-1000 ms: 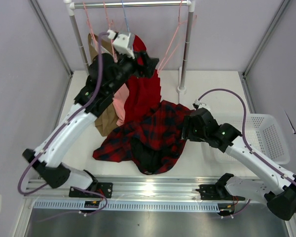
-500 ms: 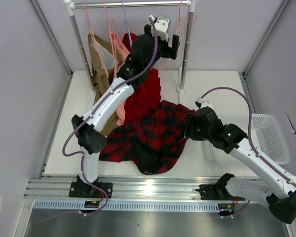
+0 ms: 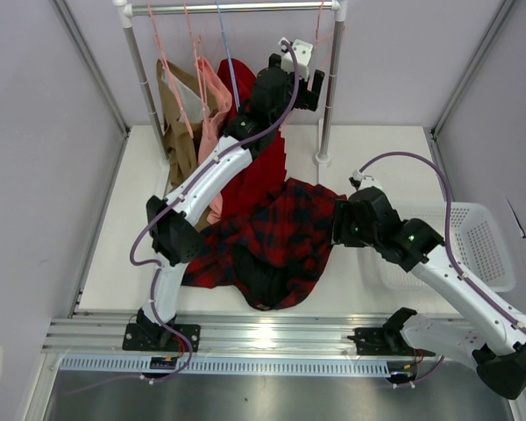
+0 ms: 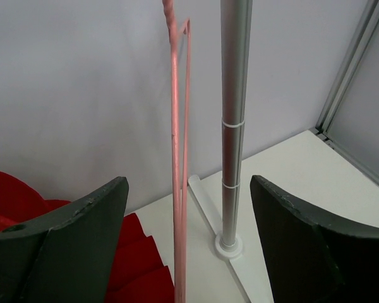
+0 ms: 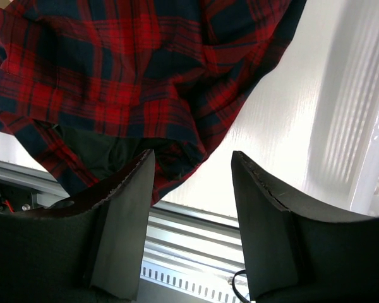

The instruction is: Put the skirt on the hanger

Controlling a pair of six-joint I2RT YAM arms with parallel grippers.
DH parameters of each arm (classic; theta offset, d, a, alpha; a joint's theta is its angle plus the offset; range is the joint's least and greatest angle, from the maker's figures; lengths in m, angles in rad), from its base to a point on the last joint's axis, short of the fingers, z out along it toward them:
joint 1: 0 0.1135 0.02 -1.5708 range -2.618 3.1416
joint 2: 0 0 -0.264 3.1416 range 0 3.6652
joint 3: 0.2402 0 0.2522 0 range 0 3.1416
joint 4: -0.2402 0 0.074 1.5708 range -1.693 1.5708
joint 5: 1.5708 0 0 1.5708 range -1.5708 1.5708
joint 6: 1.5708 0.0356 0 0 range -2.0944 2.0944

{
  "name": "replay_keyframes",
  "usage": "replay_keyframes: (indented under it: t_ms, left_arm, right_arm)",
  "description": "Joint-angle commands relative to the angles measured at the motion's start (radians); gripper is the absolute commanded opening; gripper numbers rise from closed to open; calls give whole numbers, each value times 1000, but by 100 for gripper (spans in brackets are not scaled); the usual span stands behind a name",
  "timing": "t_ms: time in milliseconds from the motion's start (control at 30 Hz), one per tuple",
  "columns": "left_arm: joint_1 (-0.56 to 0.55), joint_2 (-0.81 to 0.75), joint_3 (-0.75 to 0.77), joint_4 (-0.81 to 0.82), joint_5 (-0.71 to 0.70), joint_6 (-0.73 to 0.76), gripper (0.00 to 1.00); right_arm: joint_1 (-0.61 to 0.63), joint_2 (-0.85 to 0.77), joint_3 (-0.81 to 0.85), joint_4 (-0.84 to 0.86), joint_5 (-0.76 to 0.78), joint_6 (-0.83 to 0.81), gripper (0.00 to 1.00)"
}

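Observation:
I should close my left gripper on the pale-pink hanger, since its near wire reaches inside my open fingers and the metal post (image 4: 232,154) is beyond them.
The tartan skirt (image 3: 276,241) lies crumpled on the table, its black lining showing at the near side; it also fills the upper left of the right wrist view (image 5: 132,69). The pale-pink hanger (image 3: 311,54) hangs from the rail at the back right; in the left wrist view its thin pink wires (image 4: 179,183) run straight down between my open fingers. My left gripper (image 3: 309,79) is raised beside the hanger, open and empty. My right gripper (image 3: 337,230) is open and empty at the skirt's right edge, well above the table.
A clothes rack with a metal post (image 3: 331,83) and round foot (image 4: 228,245) stands at the back. On it hang a plain red pleated garment (image 3: 259,167), a pink garment (image 3: 212,105), a tan garment (image 3: 177,96) and a thin blue hanger (image 3: 228,53). A white basket (image 3: 478,246) sits at the right.
My left arm has swung from the rack's left side to the right, up to the pink hanger. My right gripper has shifted slightly right at the skirt's edge.

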Motion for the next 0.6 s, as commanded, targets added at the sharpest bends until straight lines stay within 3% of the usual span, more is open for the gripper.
replay_keyframes:
  t_ms: [0,133,367,567]
  left_arm:
    - [-3,-11,21,47,-20,8,80]
    - [-4,-12,32,54,-19,12,73]
    - [-1,3,50,42,-20,31,50]
    - [-1,0,71,44,0,34,16]
  right_arm:
    - [-8,-23,8,4,19,-25,56]
    - [-19,-28,1,9,11,-33,54]
    - [-42,-29,4,9,-8,-49,54]
    - [-54,-28,8,7,-15,-57,53]
